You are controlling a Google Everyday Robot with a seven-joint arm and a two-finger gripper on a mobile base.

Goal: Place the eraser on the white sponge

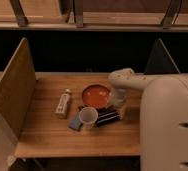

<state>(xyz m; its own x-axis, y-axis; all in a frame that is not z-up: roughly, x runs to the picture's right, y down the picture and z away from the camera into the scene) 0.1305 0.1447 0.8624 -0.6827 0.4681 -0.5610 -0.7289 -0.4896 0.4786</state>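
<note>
I will next grab the end of the eraser (107,118) away from the cup, to put the eraser on the blue-grey sponge.
The eraser (107,118), a black striped block, lies flat on the wooden table (47,135), just right of the white cup (88,115). The sponge (76,123), a pale blue-grey pad, lies against the cup's left side, partly hidden by it. My gripper (118,103) hangs from the white arm (129,80), pointing down between the orange bowl (96,95) and the eraser's right end. It stands open just above that end, and nothing is held in it.
A narrow pale bottle (63,103) lies left of the bowl. Tall side panels (14,90) wall the table, wooden on the left and black on the right. My white body (169,125) covers the table's right end.
</note>
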